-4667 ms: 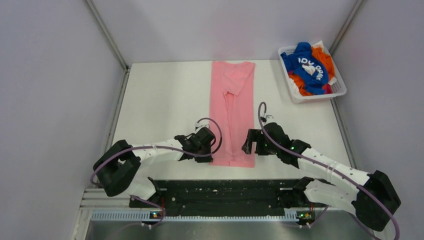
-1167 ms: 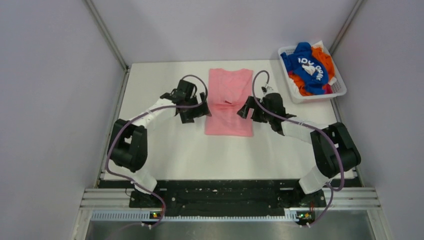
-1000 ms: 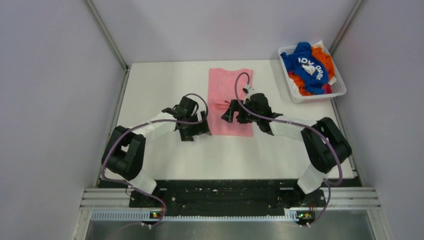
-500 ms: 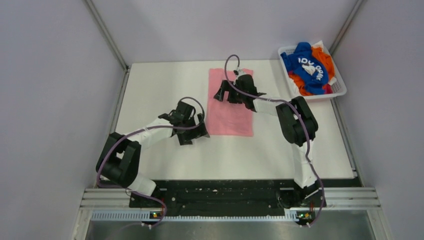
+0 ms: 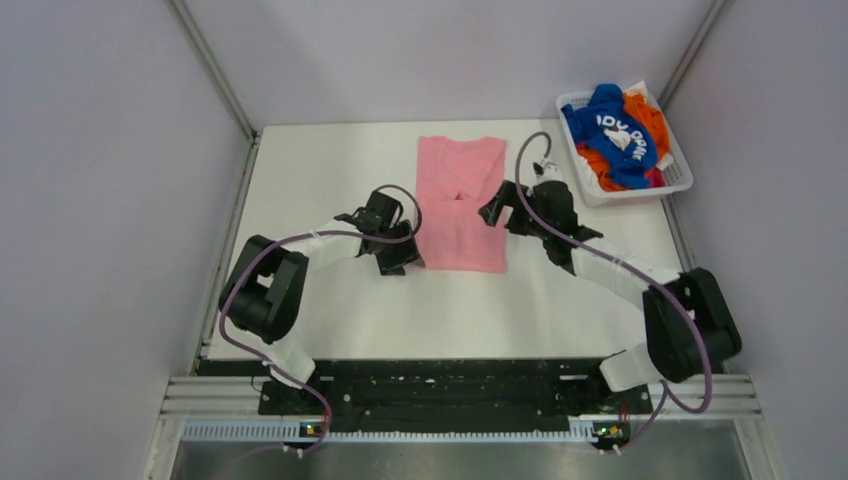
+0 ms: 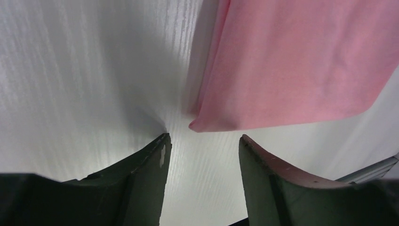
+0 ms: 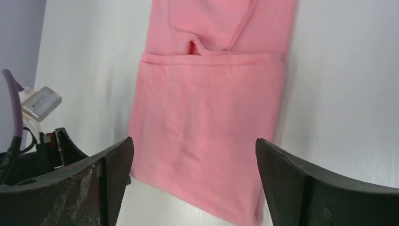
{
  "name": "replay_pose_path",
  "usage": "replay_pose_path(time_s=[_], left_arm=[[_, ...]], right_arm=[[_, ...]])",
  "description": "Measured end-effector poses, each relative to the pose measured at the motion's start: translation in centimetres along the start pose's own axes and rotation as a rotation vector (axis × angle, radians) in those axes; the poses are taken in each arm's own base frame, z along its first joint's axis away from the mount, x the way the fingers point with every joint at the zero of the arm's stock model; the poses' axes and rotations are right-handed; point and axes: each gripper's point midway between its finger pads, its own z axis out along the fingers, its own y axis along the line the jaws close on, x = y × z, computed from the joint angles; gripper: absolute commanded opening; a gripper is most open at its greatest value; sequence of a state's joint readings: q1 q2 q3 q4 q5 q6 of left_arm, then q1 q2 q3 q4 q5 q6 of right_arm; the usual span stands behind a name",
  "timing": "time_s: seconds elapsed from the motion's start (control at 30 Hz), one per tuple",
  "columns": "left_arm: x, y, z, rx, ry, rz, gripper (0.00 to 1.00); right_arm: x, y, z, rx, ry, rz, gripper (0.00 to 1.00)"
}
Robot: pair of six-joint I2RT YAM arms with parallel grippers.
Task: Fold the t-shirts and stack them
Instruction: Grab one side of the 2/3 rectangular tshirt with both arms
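Next, my right gripper will grab the pink t-shirt's near corner (image 5: 502, 269) (image 7: 251, 219), opposite my left gripper's corner, to fold the shirt's near edge over.
The pink t-shirt (image 5: 461, 205) lies partly folded on the white table, its near third laid over the middle. My left gripper (image 5: 400, 255) is open and empty at the shirt's near left corner (image 6: 197, 125), just short of it. My right gripper (image 5: 497, 212) is open and empty at the shirt's right edge; the folded shirt (image 7: 211, 108) shows between its fingers. The blue t-shirt (image 5: 612, 132) with white lettering and the orange t-shirt (image 5: 645, 113) lie crumpled in the basket.
The white slatted basket (image 5: 676, 178) stands at the table's far right corner. Grey walls close in the table on three sides. The black arm mounting rail (image 5: 440, 385) runs along the near edge.
The near third of the long pink shirt was folded away from me. Both grippers let go. In the last half second the right gripper came back from the far part of the shirt to its right edge.
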State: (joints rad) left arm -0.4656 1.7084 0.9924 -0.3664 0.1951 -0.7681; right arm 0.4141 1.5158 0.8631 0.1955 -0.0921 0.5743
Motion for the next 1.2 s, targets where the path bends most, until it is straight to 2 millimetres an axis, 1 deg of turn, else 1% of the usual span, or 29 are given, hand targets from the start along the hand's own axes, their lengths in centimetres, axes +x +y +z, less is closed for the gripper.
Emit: replay_pose_path(time_s=[0.03, 0.07, 0.13, 0.17, 0.2, 0.27, 0.33, 0.4, 0.5, 0.57, 0.7, 0.73, 0.8, 0.87, 0.9, 0.97, 1.13, 1.17, 1.2], left_arm=[[-0.1, -0.2, 0.2, 0.007, 0.0, 0.002, 0.56], [-0.1, -0.3, 0.3, 0.015, 0.005, 0.003, 0.54], [-0.1, -0.7, 0.6, 0.03, 0.012, 0.002, 0.44], [-0.2, -0.8, 0.8, 0.035, 0.015, 0.002, 0.37], [-0.2, -0.9, 0.9, 0.041, 0.02, 0.0, 0.32], [-0.2, -1.0, 1.4, 0.045, 0.026, -0.001, 0.25], [-0.3, -1.1, 1.6, 0.048, 0.031, -0.005, 0.21], [-0.3, -1.1, 1.8, 0.045, 0.034, -0.006, 0.01], [-0.6, -1.4, 2.0, 0.044, 0.038, -0.003, 0.0], [-0.9, -1.6, 2.2, 0.046, 0.036, 0.002, 0.0], [-1.0, -1.7, 2.3, 0.045, 0.032, 0.006, 0.0], [-1.0, -1.6, 2.2, 0.044, 0.029, 0.007, 0.0], [-1.1, -1.5, 2.2, 0.041, 0.021, 0.008, 0.0], [-1.0, -1.4, 2.1, 0.04, 0.017, 0.009, 0.0], [-1.0, -1.4, 2.1, 0.04, 0.015, 0.009, 0.0], [-1.0, -1.3, 2.1, 0.036, 0.011, 0.009, 0.0], [-1.1, -1.0, 2.0, 0.019, -0.005, 0.014, 0.0], [-1.1, -0.8, 1.9, 0.014, -0.01, 0.014, 0.0], [-1.0, -0.6, 1.7, 0.008, -0.015, 0.016, 0.0]], right_arm=[[0.3, -1.0, -1.3, 0.026, -0.019, 0.017, 0.99], [0.8, -1.6, -2.1, 0.042, -0.022, 0.025, 0.99], [2.0, -3.1, -3.7, 0.082, -0.027, 0.049, 0.99], [2.8, -3.7, -4.4, 0.099, -0.021, 0.061, 0.99], [3.5, -4.2, -4.9, 0.111, -0.014, 0.073, 0.99], [4.8, -5.0, -5.6, 0.136, 0.005, 0.099, 0.99], [5.7, -5.5, -6.0, 0.154, 0.025, 0.119, 0.98], [6.5, -5.8, -6.2, 0.168, 0.054, 0.135, 0.96], [7.4, -5.7, -6.3, 0.166, 0.084, 0.165, 0.9], [8.1, -5.9, -6.1, 0.169, 0.111, 0.181, 0.84], [10.8, -6.8, -5.3, 0.195, 0.2, 0.205, 0.64], [11.4, -6.9, -5.2, 0.201, 0.22, 0.209, 0.6], [11.7, -6.5, -4.6, 0.187, 0.227, 0.204, 0.49], [12.3, -5.8, -3.9, 0.173, 0.246, 0.194, 0.35], [12.6, -5.6, -3.6, 0.169, 0.257, 0.191, 0.3], [13.1, -5.2, -3.1, 0.162, 0.275, 0.187, 0.24], [13.7, -4.9, -2.9, 0.17, 0.294, 0.17, 0.03], [13.9, -4.9, -2.9, 0.173, 0.296, 0.168, 0.0], [13.9, -4.9, -3.0, 0.176, 0.298, 0.168, 0.0]])
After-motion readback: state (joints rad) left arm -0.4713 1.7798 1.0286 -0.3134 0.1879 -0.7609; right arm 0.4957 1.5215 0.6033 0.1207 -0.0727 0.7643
